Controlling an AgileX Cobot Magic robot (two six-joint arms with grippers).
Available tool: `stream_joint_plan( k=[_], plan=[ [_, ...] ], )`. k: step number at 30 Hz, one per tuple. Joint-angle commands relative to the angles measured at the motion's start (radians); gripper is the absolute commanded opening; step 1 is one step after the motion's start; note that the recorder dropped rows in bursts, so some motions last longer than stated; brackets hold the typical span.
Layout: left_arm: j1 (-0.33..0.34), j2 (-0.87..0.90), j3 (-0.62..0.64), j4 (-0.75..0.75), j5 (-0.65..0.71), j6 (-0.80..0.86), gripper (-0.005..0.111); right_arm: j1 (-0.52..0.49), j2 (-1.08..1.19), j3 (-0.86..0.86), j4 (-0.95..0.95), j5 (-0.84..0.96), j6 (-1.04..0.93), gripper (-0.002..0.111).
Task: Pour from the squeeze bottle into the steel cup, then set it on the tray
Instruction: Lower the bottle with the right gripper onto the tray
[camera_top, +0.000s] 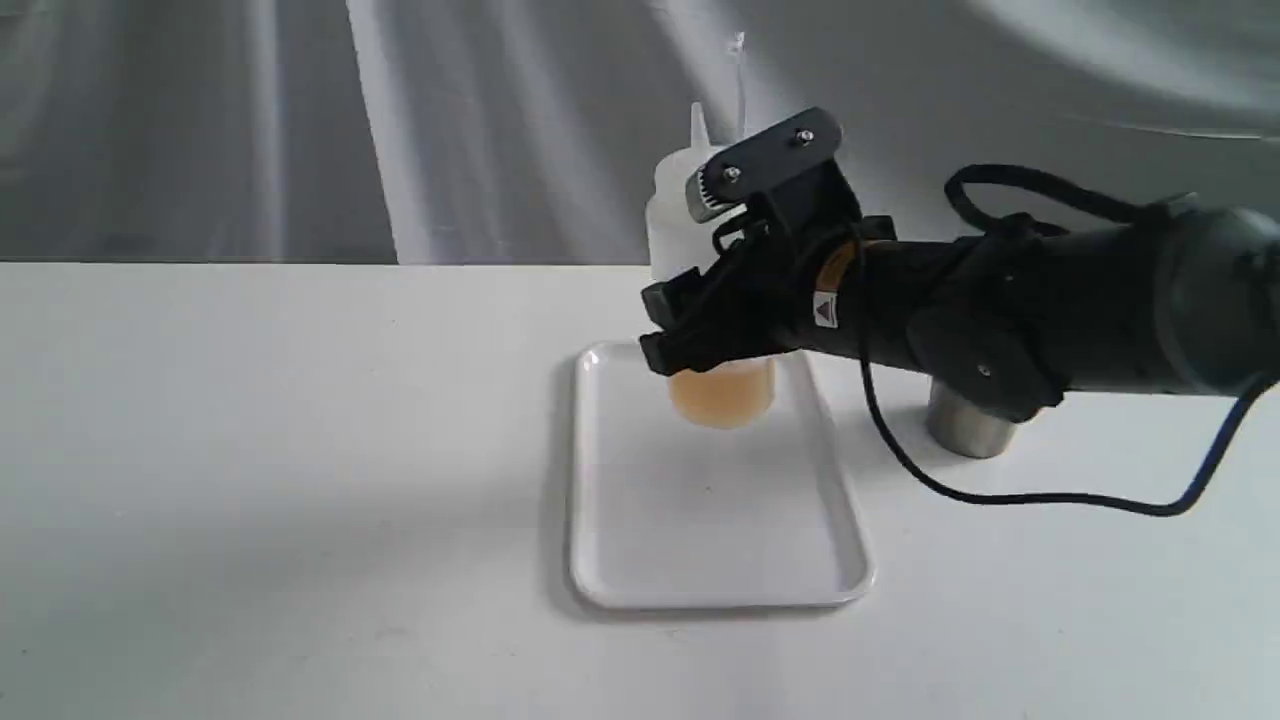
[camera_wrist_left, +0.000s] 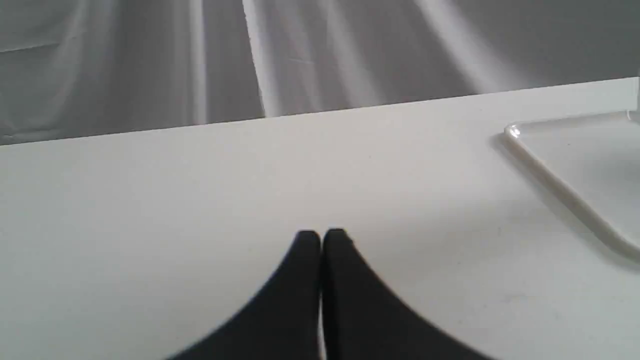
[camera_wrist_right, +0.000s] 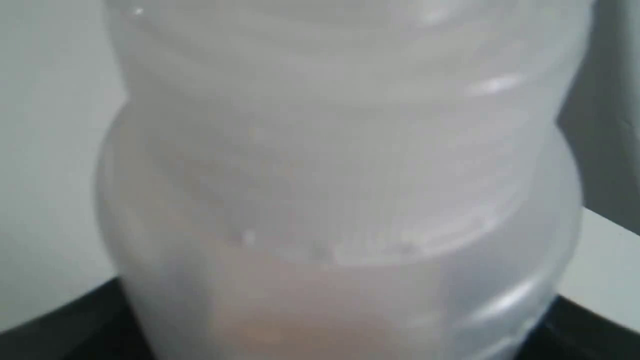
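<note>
The amber base of the squeeze bottle is above the white tray's bottom, so my right gripper needs to keep holding the squeeze bottle and lower it about 7 cm until its base is down on the tray's bottom, before letting go.
The squeeze bottle (camera_top: 722, 394) is held upright over the white tray (camera_top: 700, 530), nozzle and cap strap pointing up, amber liquid in its bottom. My right gripper (camera_top: 700, 325) is shut on its middle from the right. Whether the bottle's base touches the tray or hovers just above, I cannot tell. In the right wrist view the translucent bottle (camera_wrist_right: 340, 175) fills the picture. The steel cup (camera_top: 963, 428) stands on the table right of the tray, half hidden behind my right arm. My left gripper (camera_wrist_left: 320, 234) is shut and empty, above bare table, out of the exterior view.
The white table (camera_top: 250, 450) stretches left of the tray. A corner of the tray (camera_wrist_left: 590, 160) shows in the left wrist view. A black and blue cable (camera_top: 1000, 495) hangs from the right arm, close to the cup. Grey cloth hangs behind the table.
</note>
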Motion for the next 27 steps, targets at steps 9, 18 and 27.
stream_joint_plan(
  k=[9, 18, 27],
  plan=[
    [-0.006, -0.003, 0.004, -0.001, -0.007, -0.005, 0.000, 0.001, 0.074, -0.010, 0.030, -0.099, -0.020, 0.017],
    [-0.006, -0.003, 0.004, -0.001, -0.007, -0.002, 0.000, 0.001, 0.132, -0.010, 0.071, -0.146, -0.047, 0.017],
    [-0.006, -0.003, 0.004, -0.001, -0.007, -0.004, 0.000, 0.001, 0.135, -0.010, 0.075, -0.142, -0.057, 0.017]
  ],
)
